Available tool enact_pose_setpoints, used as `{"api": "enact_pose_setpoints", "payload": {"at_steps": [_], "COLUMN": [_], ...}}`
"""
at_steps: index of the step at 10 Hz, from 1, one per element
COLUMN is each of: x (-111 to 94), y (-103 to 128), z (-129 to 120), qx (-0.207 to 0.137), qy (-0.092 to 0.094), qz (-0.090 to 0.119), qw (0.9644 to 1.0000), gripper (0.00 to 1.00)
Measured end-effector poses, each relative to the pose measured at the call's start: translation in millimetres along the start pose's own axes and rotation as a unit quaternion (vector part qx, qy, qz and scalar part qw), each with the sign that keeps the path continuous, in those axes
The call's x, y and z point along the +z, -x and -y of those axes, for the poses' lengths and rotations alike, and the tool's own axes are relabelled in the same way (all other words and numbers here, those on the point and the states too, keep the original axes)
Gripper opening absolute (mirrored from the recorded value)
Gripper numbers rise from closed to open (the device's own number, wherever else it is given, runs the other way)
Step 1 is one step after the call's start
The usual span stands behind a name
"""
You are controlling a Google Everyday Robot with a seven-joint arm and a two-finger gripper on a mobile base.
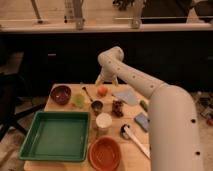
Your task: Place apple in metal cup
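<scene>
I should grab the apple by its rounded sides next with my gripper, so that I can place it in the metal cup [97, 105].
The apple [102, 90], small, round and orange-red, sits on the wooden table [70, 108] near its back edge. In front of it stands the short dark metal cup [97, 105], with nothing showing inside. My gripper [107, 79] hangs from the white arm just behind and above the apple. Its fingers [100, 80] are spread open with nothing between them, and they are clear of the apple.
Also on the table are a white cup [104, 120], a translucent green cup [79, 100], a dark red bowl [61, 94], a spoon [87, 92], a dark red lumpy cluster [118, 107], a blue sponge [141, 121], a green tray [57, 135] and an orange bowl [105, 152]. My arm covers the table's right side.
</scene>
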Motion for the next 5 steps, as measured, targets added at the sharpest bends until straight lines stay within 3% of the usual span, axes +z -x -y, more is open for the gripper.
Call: {"api": "enact_pose_setpoints", "payload": {"at_steps": [2,5], "x": [16,39], "y": [-12,-15], "z": [-3,4], "qx": [-0.001,0.003], "qy": [0.008,0.002], "qz": [0.007,0.016], "qw": [0.9999,0.9999], "gripper": [0.80,0.80]}}
